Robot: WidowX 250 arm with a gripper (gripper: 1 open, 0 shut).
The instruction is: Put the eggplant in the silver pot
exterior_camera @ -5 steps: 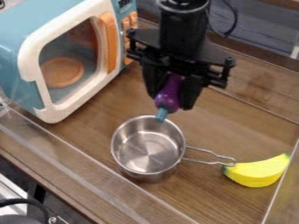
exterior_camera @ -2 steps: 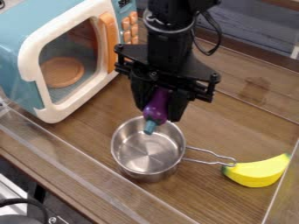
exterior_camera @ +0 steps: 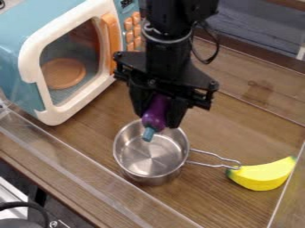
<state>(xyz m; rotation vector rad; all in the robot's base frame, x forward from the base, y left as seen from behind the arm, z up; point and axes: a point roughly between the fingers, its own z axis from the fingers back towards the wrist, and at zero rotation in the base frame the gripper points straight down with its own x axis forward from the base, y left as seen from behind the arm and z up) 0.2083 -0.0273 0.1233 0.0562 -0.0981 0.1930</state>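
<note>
The eggplant (exterior_camera: 152, 118) would land in the silver pot (exterior_camera: 152, 153), since its stem cap is over the pot's opening, near the height of the pot's rim. My gripper needs to open.
My gripper (exterior_camera: 159, 114) points straight down and is shut on the eggplant (exterior_camera: 152, 118), a small purple toy whose green stem cap hangs downward. The eggplant hangs just over the far rim of the silver pot (exterior_camera: 152, 153), its stem tip dipping to about the level of the rim. The pot is round and shiny, holds nothing else, and its thin wire handle (exterior_camera: 212, 160) sticks out to the right. The black arm hides the eggplant's upper part.
A white-and-teal toy microwave (exterior_camera: 62, 55) stands at the back left with its door shut. A yellow banana (exterior_camera: 265, 173) lies at the right, touching the pot's handle end. A clear raised edge runs along the front of the wooden table (exterior_camera: 238, 107).
The gripper with the eggplant has shifted left and down, staying over the pot's far rim.
</note>
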